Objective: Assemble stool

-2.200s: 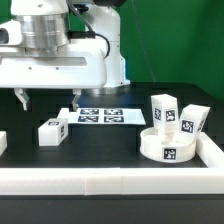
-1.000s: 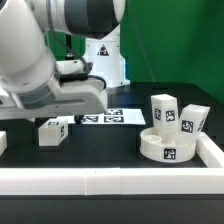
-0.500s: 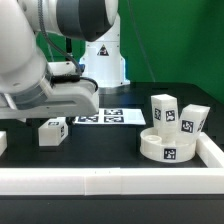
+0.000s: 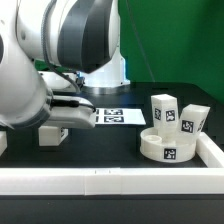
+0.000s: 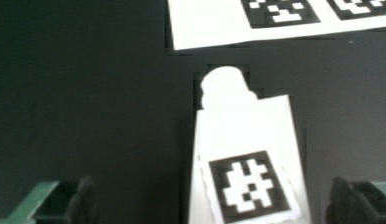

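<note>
I should next grab the stool leg by its tagged body (image 4: 51, 135) with my gripper, so the leg's rounded end stays free for the seat disc (image 4: 168, 147).
A white stool leg (image 5: 243, 140) with a square tag lies flat on the black table. In the wrist view my gripper (image 5: 208, 200) is open, with one dark fingertip (image 5: 57, 200) on each side of the leg and a gap to each. In the exterior view this leg (image 4: 50, 134) peeks out under the arm, which hides the fingers. The round seat disc (image 4: 168, 147) sits at the exterior view's right. Two more legs (image 4: 164, 110) (image 4: 192, 120) stand in the disc, one upright and the other leaning to the right. The end of the border rail's left side shows at the left edge.
The marker board (image 4: 118, 116) lies flat behind the leg and also shows in the wrist view (image 5: 279, 22). A long white border rail (image 4: 110, 178) runs along the front and up the exterior view's right side. The arm's bulk fills the left half.
The arm has swung lower and closer, over the lying leg, and now covers more of the exterior view's left. The stool parts have not moved.
</note>
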Robot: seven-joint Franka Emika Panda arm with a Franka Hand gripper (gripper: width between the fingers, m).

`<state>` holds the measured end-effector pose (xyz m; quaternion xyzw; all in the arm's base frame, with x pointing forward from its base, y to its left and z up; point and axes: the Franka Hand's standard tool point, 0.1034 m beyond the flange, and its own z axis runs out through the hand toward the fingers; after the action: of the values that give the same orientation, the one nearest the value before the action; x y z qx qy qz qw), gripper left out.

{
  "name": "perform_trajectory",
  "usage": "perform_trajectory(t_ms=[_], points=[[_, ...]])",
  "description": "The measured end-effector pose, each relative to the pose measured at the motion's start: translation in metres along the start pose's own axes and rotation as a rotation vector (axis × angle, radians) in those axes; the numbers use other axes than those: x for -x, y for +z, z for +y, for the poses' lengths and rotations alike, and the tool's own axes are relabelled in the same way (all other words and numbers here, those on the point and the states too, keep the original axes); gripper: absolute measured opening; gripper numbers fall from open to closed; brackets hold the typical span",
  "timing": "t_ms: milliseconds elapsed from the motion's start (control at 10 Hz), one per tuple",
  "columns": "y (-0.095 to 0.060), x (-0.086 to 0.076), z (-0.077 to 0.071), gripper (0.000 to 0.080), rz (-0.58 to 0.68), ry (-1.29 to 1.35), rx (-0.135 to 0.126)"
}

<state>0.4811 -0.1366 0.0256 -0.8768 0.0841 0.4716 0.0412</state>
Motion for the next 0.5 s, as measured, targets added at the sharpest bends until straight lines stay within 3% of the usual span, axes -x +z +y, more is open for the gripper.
perform_trajectory(t_ms=[300,400,500], points=[[-0.0036,0.0011,-0.0037,0.0649,0.008,-0.005,-0.001],[-0.0052,-0.0003,-0.0057,0.055,0.024,-0.009,-0.001],[-0.0049,-0.0072,-0.0074,0.055,0.06,-0.009,-0.015]])
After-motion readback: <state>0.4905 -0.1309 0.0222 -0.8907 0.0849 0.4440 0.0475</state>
